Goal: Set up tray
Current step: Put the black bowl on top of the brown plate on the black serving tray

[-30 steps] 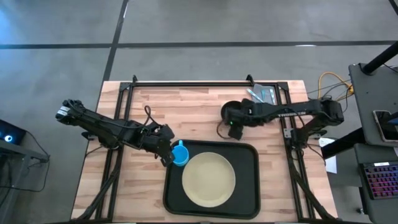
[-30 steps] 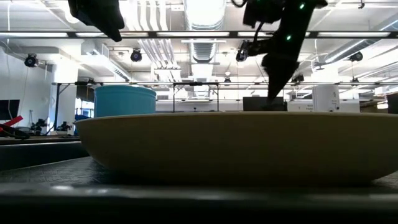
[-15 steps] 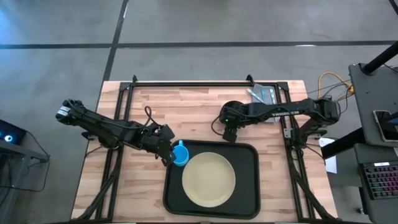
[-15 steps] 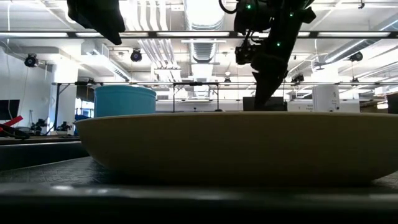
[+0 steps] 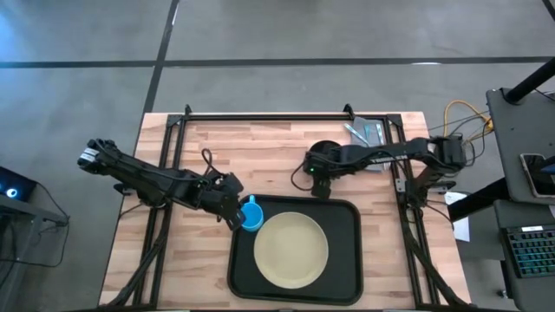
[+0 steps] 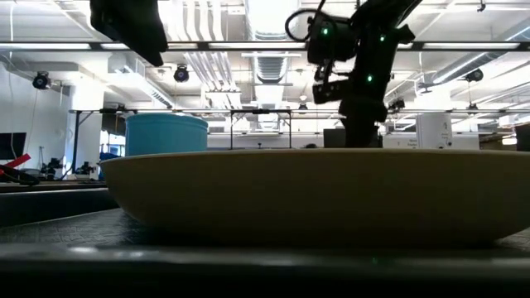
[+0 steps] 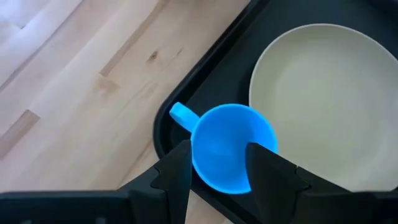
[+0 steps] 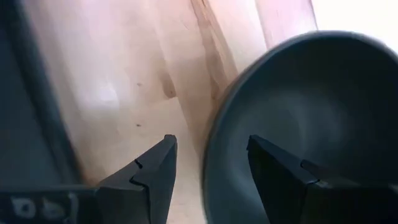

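Note:
Next, my right gripper grabs the dark bowl by its rim [image 8: 219,118] to set the bowl onto the cream plate on the tray.
The black tray [image 5: 342,270] lies at the table's near edge and carries a cream plate [image 5: 290,250]. A blue cup [image 5: 251,214] stands upright in the tray's far-left corner. My left gripper [image 5: 232,213] is open. It hovers above the cup [image 7: 233,146], one finger at the cup's edge and the other over its mouth, and in the low view it sits high over the cup [image 6: 166,132]. My right gripper [image 5: 317,184] is open beside a dark bowl [image 5: 328,154] on the wood beyond the tray. Its fingers stand astride the bowl's rim [image 8: 208,155].
A grey napkin with cutlery [image 5: 367,132] lies at the table's far right corner. Bare wood [image 5: 251,147] stretches across the far half of the table, left of the bowl. A black rail [image 5: 260,115] runs along the far edge.
My right gripper has moved toward the table's left edge and a little nearer, coming down beside the dark bowl and turning more upright. The left arm, cup, plate and tray have kept still.

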